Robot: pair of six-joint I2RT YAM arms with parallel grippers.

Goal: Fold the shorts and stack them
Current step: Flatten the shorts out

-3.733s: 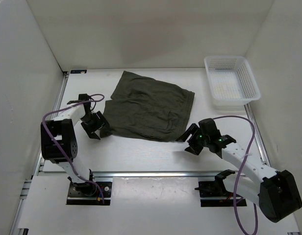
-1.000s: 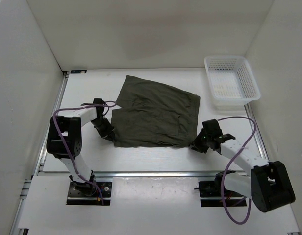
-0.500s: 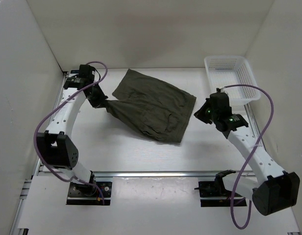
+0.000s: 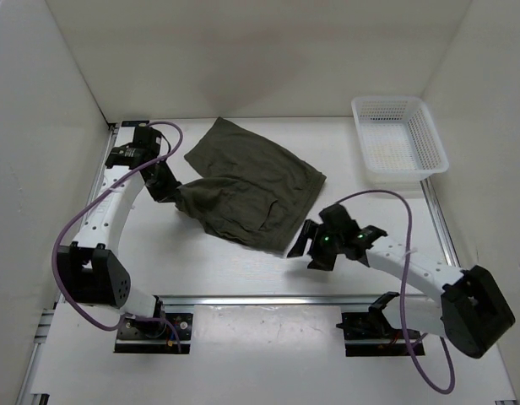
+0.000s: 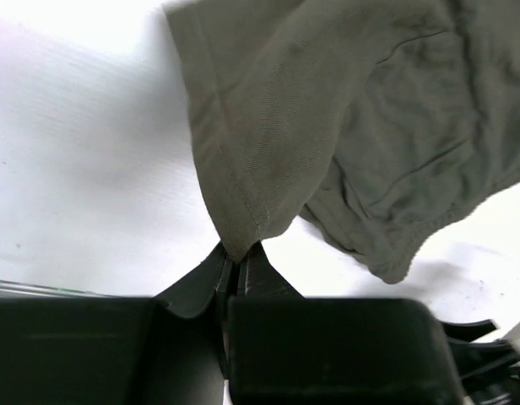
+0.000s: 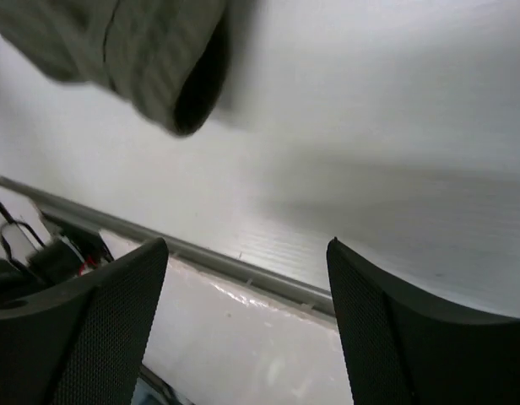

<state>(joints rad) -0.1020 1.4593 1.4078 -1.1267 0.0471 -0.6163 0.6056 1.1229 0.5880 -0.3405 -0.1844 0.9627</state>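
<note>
The robot next needs to grab the shorts with its right gripper by their waistband at the shorts' near corner, opposite the left gripper. Then it can lift and spread the shorts for folding.
The dark olive shorts lie rumpled across the middle of the table, their left edge pulled up. My left gripper is shut on that left edge; in the left wrist view the fingertips pinch a fold of the shorts, which hang away from them. My right gripper hovers low just off the shorts' near right corner, open and holding nothing. In the right wrist view its pads stand wide apart over bare table, with a rolled hem of the shorts at the upper left.
A white mesh basket stands at the back right corner. A metal rail runs along the table's near edge, seen also in the right wrist view as the rail. White walls close in the left, back and right sides.
The right arm swung from the back right down to the shorts' near right corner and its jaws opened. The left gripper dropped slightly nearer, still holding the cloth; the shorts shifted left.
</note>
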